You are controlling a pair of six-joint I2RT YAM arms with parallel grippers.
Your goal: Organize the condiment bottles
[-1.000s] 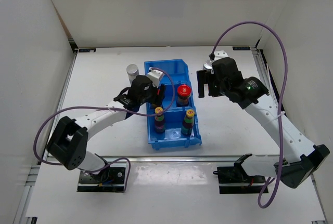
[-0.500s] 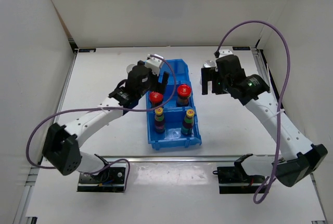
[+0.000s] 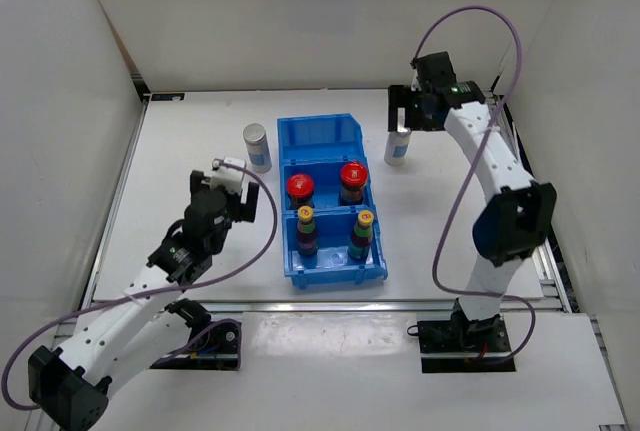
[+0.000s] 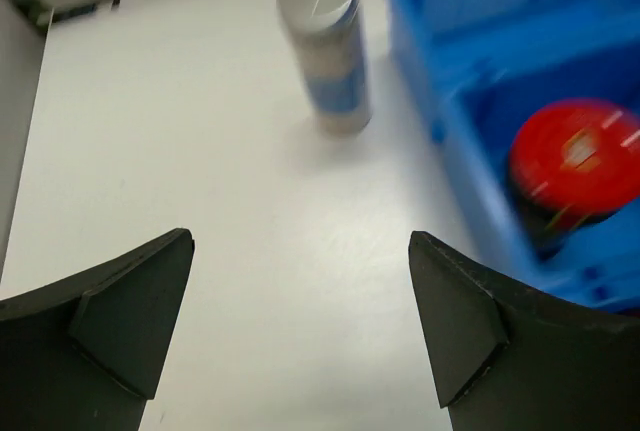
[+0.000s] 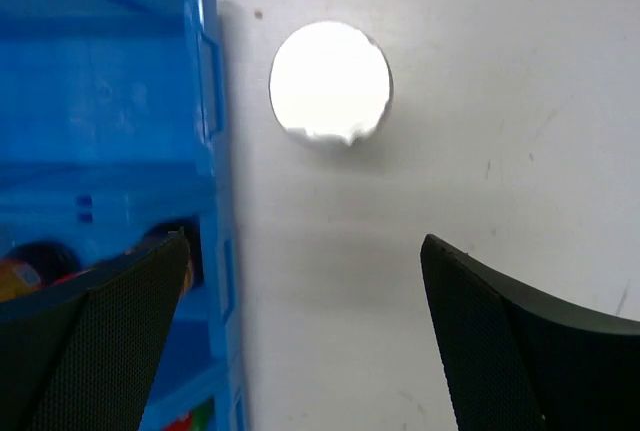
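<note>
I will next use my right gripper to grab the silver-topped cylinder by its upper body (image 3: pixel 398 140), which leaves the cylinder's base free to stand in the bin.
The blue bin (image 3: pixel 283 131) holds two red-capped brown bottles (image 3: pixel 300 187) (image 3: pixel 351 175) in its middle compartment and two yellow-capped dark bottles (image 3: pixel 306 223) (image 3: pixel 364 227) in its near one. One pale silver-topped cylinder (image 3: pixel 256 145) stands left of the bin and shows in the left wrist view (image 4: pixel 330 51). The other (image 3: pixel 397 147) stands right of the bin and shows from above in the right wrist view (image 5: pixel 330 81). My left gripper (image 3: pixel 228 189) (image 4: pixel 300 239) is open and empty, near-left of the bin. My right gripper (image 3: pixel 408 119) (image 5: pixel 304 241) is open and empty above the right cylinder.
The bin's far compartment (image 3: pixel 318 139) holds nothing. A red cap (image 4: pixel 575 156) and the bin's wall (image 4: pixel 450 71) show at the right of the left wrist view. The bin's side wall (image 5: pixel 215 151) runs down the left of the right wrist view. White walls enclose the table.
My left gripper has let go of a red-capped bottle in the middle compartment and drawn back to the near left. My right gripper has moved farther back, over the right cylinder.
</note>
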